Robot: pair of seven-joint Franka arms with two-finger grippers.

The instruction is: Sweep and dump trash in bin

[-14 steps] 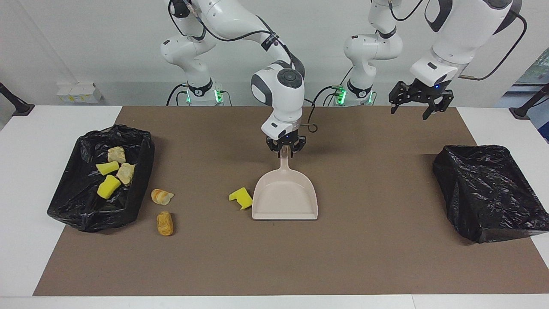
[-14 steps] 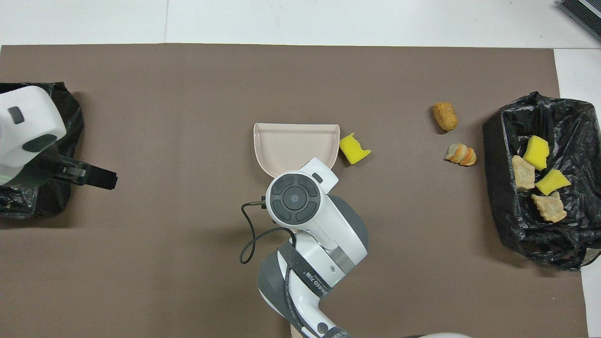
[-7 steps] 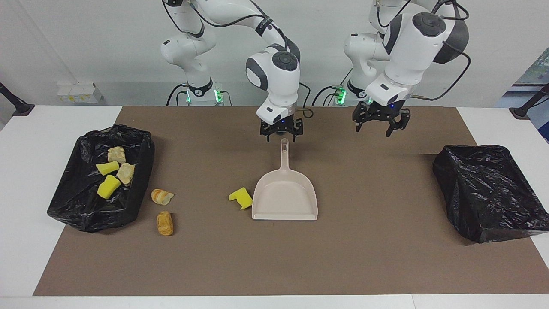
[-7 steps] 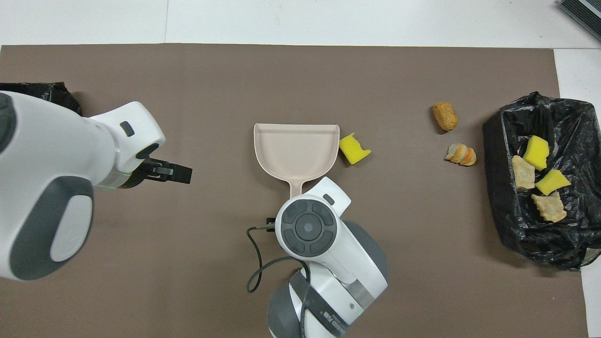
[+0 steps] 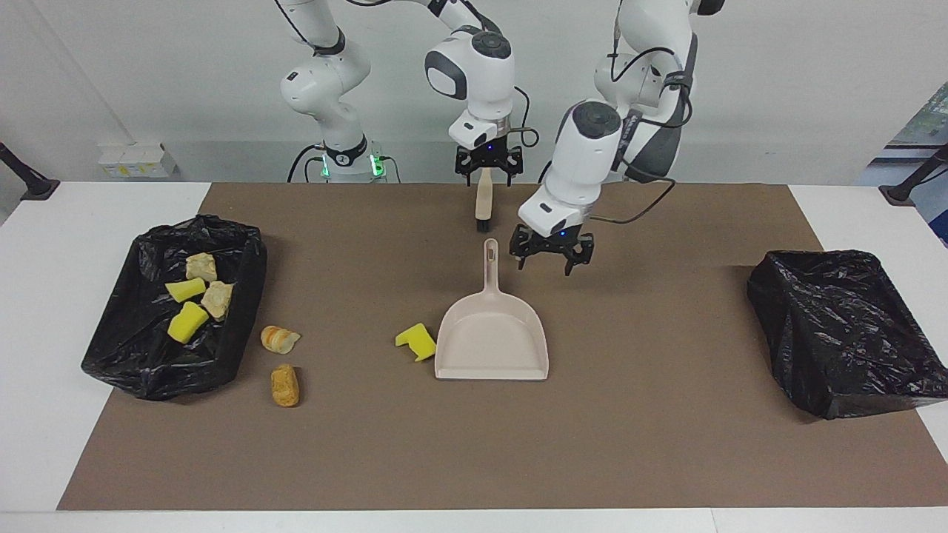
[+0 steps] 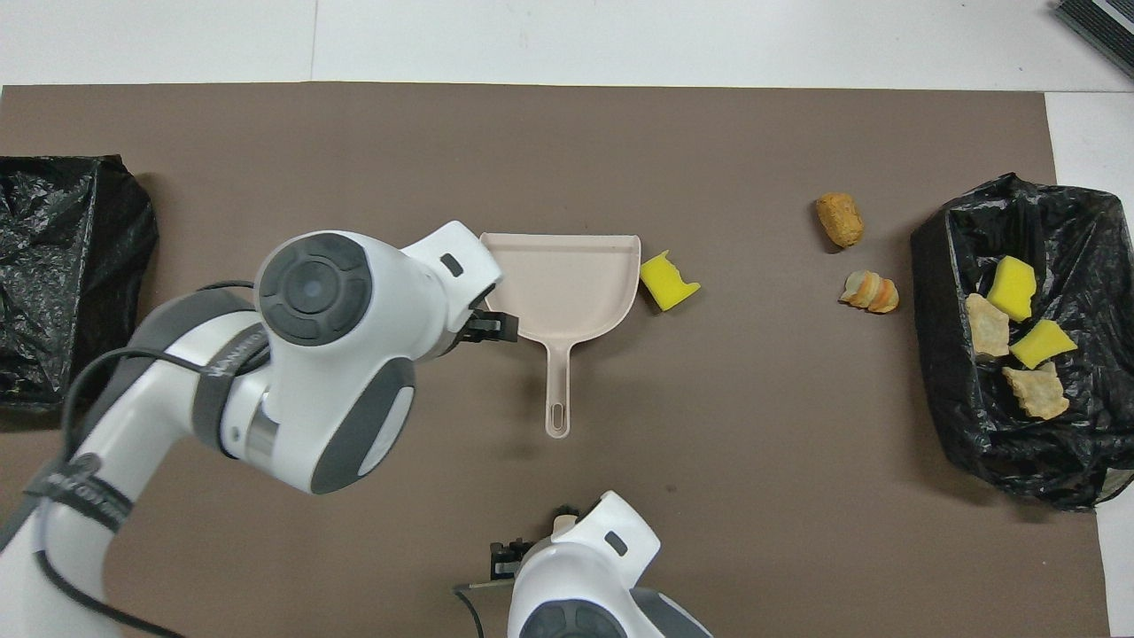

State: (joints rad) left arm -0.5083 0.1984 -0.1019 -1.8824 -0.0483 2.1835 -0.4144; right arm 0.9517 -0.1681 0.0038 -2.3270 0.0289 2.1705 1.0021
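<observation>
The dustpan's broad scoop [image 6: 570, 285] is too wide for the fingers to span, so the robot's left gripper will next grab the beige dustpan by its slim handle [image 6: 558, 386].
The beige dustpan [image 5: 492, 344] lies flat mid-table, handle toward the robots, and shows in the overhead view [image 6: 567, 283]. One yellow sponge chunk [image 5: 416, 342] [image 6: 667, 282] lies beside it. Two bread lumps [image 5: 279, 338] [image 5: 285, 385] lie beside the black-lined bin [image 5: 148, 370] at the right arm's end, which holds several more pieces. My left gripper [image 5: 546, 265] is open and empty, low beside the dustpan's handle. My right gripper [image 5: 487, 172] is open over the handle end of the beige brush [image 5: 483, 201], which lies nearer the robots.
A second black-lined bin [image 5: 844, 326] [image 6: 62, 266] stands at the left arm's end, nothing showing in it. A brown mat [image 5: 652, 444] covers the table's middle. The left arm's wrist hangs over the dustpan's corner in the overhead view.
My right gripper let go of the dustpan's handle and drew back toward the robots, over the brush. My left gripper swung from the left arm's end in to the dustpan's handle.
</observation>
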